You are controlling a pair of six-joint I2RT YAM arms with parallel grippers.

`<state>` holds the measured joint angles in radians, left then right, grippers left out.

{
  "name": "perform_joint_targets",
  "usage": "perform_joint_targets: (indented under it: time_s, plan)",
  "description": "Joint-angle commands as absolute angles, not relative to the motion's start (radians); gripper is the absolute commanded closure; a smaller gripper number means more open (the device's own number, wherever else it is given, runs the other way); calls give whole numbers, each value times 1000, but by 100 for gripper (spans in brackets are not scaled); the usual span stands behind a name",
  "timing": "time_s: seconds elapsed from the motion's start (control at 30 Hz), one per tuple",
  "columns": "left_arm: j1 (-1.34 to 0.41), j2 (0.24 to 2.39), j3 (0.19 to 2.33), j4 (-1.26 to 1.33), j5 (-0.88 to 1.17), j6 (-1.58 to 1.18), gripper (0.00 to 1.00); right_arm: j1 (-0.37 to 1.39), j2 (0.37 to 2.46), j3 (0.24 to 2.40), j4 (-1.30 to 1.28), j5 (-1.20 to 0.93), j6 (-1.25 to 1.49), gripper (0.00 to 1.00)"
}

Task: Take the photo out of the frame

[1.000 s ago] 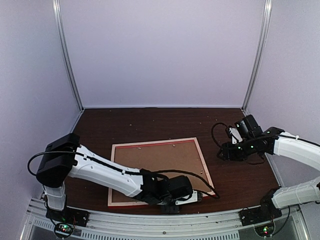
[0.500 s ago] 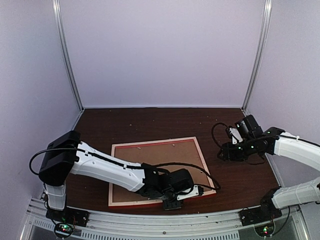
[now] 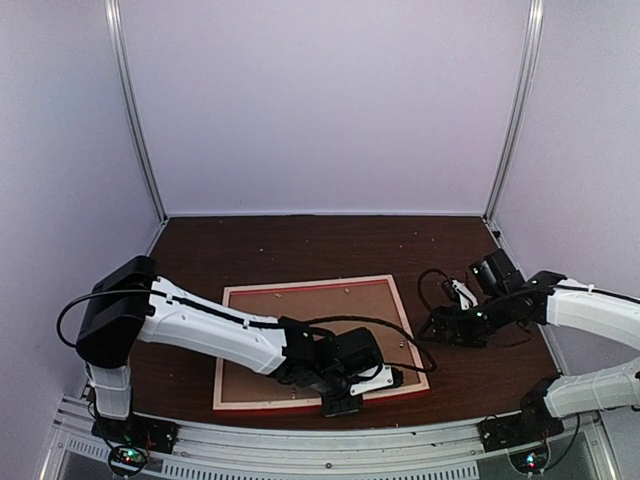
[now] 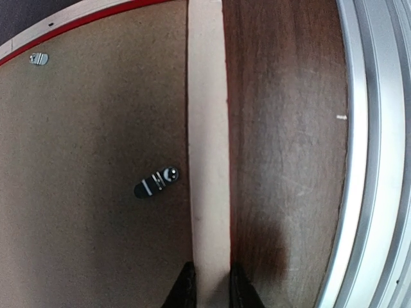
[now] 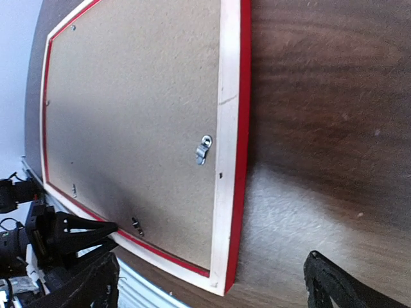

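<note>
My right gripper is going to grab the frame next by its side rim's near end, so the backing board stays free to come out.
The frame lies face down on the table, pale wood rim up and red on its sides. Its brown backing board covers the photo, which is hidden. My left gripper is shut on the frame's near rim. Its two black fingertips straddle the pale strip. My right gripper hangs open just off the frame's right edge. Its fingers are spread wide beside the frame's right edge, and nothing is between them.
A black turn clip and a silver hanger sit on the backing board. Another silver clip is near the right rim. The aluminium rail runs along the table's near edge, close behind the left gripper. Purple walls enclose the table.
My left gripper closed on the near rim and the frame shifted slightly. My right gripper opened wide and moved left toward the frame's right edge.
</note>
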<state>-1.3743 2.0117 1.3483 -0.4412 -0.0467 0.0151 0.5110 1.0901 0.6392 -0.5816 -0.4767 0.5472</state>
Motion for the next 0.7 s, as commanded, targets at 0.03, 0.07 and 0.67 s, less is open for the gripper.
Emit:
perform_joint_targets:
  time_s: [0.03, 0.07, 0.67]
  plan:
    - [-1356, 1919, 1341, -481, 40, 3, 97, 518, 1095, 542, -422, -706, 647, 1]
    - [-1353, 1909, 1340, -479, 44, 3, 97, 520, 1103, 531, -400, -720, 659, 1]
    - [-1319, 1843, 1316, -428, 95, 3, 97, 583, 1272, 368, 144, -965, 919, 3]
